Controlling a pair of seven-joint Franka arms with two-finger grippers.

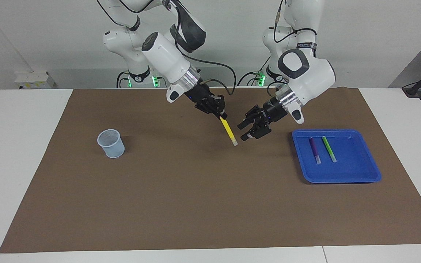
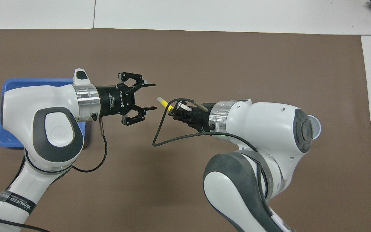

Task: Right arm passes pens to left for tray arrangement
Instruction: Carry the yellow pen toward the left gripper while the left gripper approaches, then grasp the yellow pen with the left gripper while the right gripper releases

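Observation:
Next, the left gripper grips the yellow pen near its exposed pale end (image 2: 163, 101), since the fingers of my right gripper hold the other end.
My right gripper (image 1: 222, 115) is shut on the yellow pen (image 1: 228, 130) and holds it slanted in the air over the middle of the brown mat, pale end pointing down toward the left gripper. My left gripper (image 1: 243, 132) is open, its fingers spread just beside the pen's pale end without touching it. The overhead view shows the same: the open left gripper (image 2: 153, 96) faces the yellow pen (image 2: 164, 103) held in the right gripper (image 2: 173, 111). The blue tray (image 1: 364, 175) lies at the left arm's end and holds the purple pen (image 1: 314, 149) and the green pen (image 1: 329, 148) side by side.
A translucent pale-blue cup (image 1: 112, 143) stands on the brown mat (image 1: 196, 201) toward the right arm's end. In the overhead view the left arm covers most of the tray (image 2: 8, 141) and the right arm covers most of the cup (image 2: 316, 127).

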